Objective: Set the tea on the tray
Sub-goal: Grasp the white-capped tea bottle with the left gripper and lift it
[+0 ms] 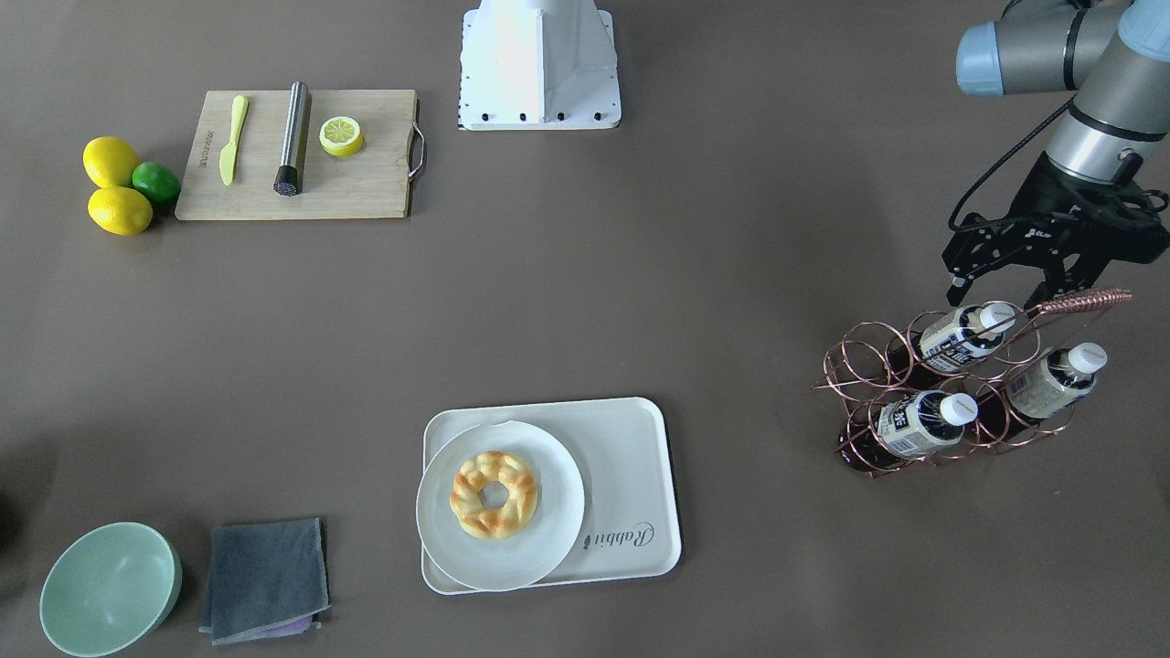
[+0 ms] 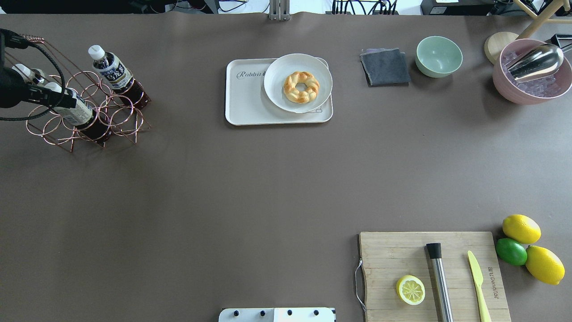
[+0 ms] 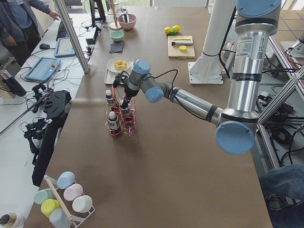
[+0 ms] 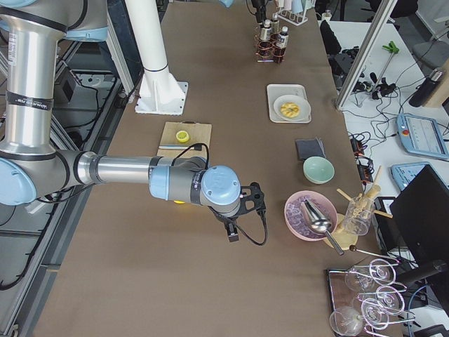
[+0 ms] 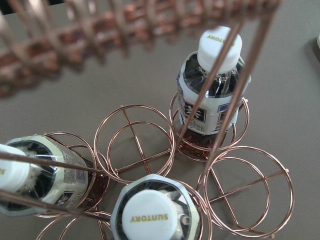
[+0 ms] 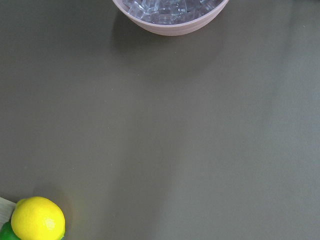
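I will next hold the upper tea bottle by its white cap [image 1: 996,317] with my left gripper, to put the bottle on the cream tray [image 1: 631,457].
Three tea bottles stand tilted in a copper wire rack [image 1: 859,366]: an upper one [image 1: 960,338] and two lower ones [image 1: 1051,384] [image 1: 914,422]. My left gripper [image 1: 999,294] is open and empty just above the upper bottle's white cap, one finger on each side. The left wrist view looks down on the bottles [image 5: 212,95] [image 5: 150,215] [image 5: 35,175]. The cream tray [image 1: 631,457] holds a white plate [image 1: 558,512] with a doughnut [image 1: 494,493] on one half. My right gripper [image 4: 231,230] hovers far off near the pink bowl; I cannot tell if it is open or shut.
A cutting board [image 1: 366,183] carries a yellow knife, a steel muddler and a lemon half. Lemons and a lime [image 1: 155,181] lie beside it. A green bowl [image 1: 110,589] and grey cloth [image 1: 265,576] sit near the tray. A pink ice bowl [image 2: 532,74] holds a scoop.
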Available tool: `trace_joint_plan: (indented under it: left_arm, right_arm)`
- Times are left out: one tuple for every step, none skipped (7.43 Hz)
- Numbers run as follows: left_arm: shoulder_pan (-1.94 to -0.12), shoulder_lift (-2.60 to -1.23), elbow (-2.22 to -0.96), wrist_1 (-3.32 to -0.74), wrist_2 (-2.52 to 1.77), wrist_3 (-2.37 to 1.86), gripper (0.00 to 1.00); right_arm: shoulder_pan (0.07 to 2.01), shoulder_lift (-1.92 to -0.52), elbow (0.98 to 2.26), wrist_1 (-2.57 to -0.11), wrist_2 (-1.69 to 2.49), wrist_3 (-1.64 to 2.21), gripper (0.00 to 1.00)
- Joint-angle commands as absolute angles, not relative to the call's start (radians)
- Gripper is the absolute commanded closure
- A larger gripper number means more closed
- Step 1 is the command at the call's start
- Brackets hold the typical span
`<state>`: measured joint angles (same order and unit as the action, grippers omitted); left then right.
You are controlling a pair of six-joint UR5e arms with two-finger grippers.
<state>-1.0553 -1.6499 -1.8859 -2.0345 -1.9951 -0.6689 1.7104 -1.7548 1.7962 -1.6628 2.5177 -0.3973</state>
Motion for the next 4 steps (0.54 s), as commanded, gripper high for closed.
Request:
trace_joint_plan:
  left_arm:
    - [-1.074, -1.657, -1.881, -2.034, -1.993, -0.684, 0.11]
    - [-1.072, -1.684, -1.87, -2.028, -1.991, -0.689, 0.12]
    - [-1.071, -1.699, -1.849, -2.031, -1.991, -0.695, 0.15]
    - [-1.071, -1.704, -1.844, -2.033, -1.991, -0.695, 0.18]
  right_arm:
    - [1.71, -1.759, 1.796, -1.663, 2.523, -0.399, 0.0]
    - [1.71, -1.763, 1.795, -1.663, 2.523, -0.399, 0.0]
    - [1.71, -1.764, 1.795, -1.663, 2.523, -0.4, 0.0]
    - [1.71, -1.764, 1.795, -1.663, 2.525, -0.4, 0.0]
